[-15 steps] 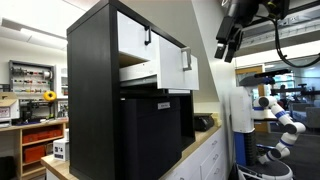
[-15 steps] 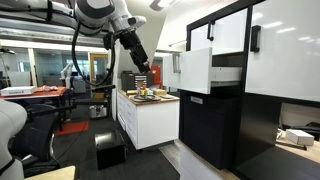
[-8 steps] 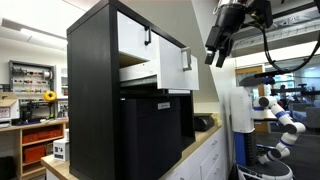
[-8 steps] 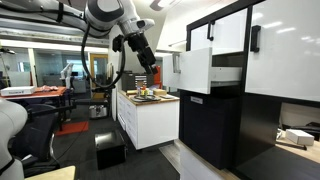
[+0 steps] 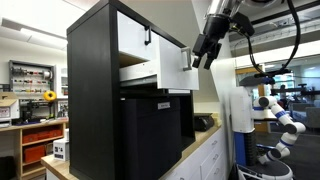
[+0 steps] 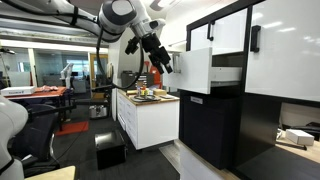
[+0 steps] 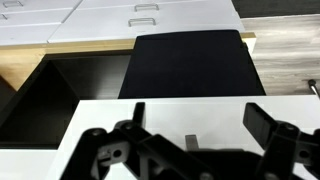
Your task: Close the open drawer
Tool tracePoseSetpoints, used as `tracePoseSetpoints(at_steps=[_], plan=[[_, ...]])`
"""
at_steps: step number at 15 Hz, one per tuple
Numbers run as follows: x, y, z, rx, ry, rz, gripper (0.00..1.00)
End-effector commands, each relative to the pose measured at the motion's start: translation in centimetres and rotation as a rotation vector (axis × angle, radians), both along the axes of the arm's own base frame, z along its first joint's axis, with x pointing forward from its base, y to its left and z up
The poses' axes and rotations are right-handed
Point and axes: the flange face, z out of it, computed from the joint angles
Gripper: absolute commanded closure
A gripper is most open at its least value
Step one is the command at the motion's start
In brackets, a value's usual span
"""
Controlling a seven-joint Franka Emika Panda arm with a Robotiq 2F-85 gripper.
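Note:
The handle (image 5: 186,59) is in line with my open fingers, but they stop short of it and would miss if they closed now. My gripper should move toward the white front before it closes on the handle.
The open drawer (image 5: 170,68) sticks out from the tall black cabinet (image 5: 92,90), with a flat white front and a small silver handle (image 5: 185,58). It also shows in the other exterior view (image 6: 196,70). My gripper (image 5: 200,55) hangs just in front of the drawer's front panel, close to the handle, seen in both exterior views (image 6: 165,62). In the wrist view the white front (image 7: 100,120) fills the lower part, its handle (image 7: 190,143) sits between my fingers, and the gripper (image 7: 200,122) is open and empty.
A second white-fronted drawer (image 5: 135,35) sits shut above the open one. A large black front (image 5: 150,135) lies below, also in the wrist view (image 7: 190,65). A white counter unit (image 6: 148,120) with small items stands beyond the cabinet, and another robot arm (image 5: 275,110) is behind.
The arm has swung toward the cabinet. My gripper has moved from well away to right in front of the open drawer's white panel. The drawer has not moved.

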Motion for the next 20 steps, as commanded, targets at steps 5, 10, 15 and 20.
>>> tracePoseSetpoints(at_steps=[5,10,15,20], plan=[[3.0,-1.4,0.6,-0.013,-0.059,0.04,0.27],[3.6,-1.3,0.9,-0.015,-0.096,0.069,0.6],[3.2,-1.1,1.0,-0.01,-0.103,0.068,0.92],[3.5,-0.5,0.9,-0.03,-0.104,0.09,0.93]])
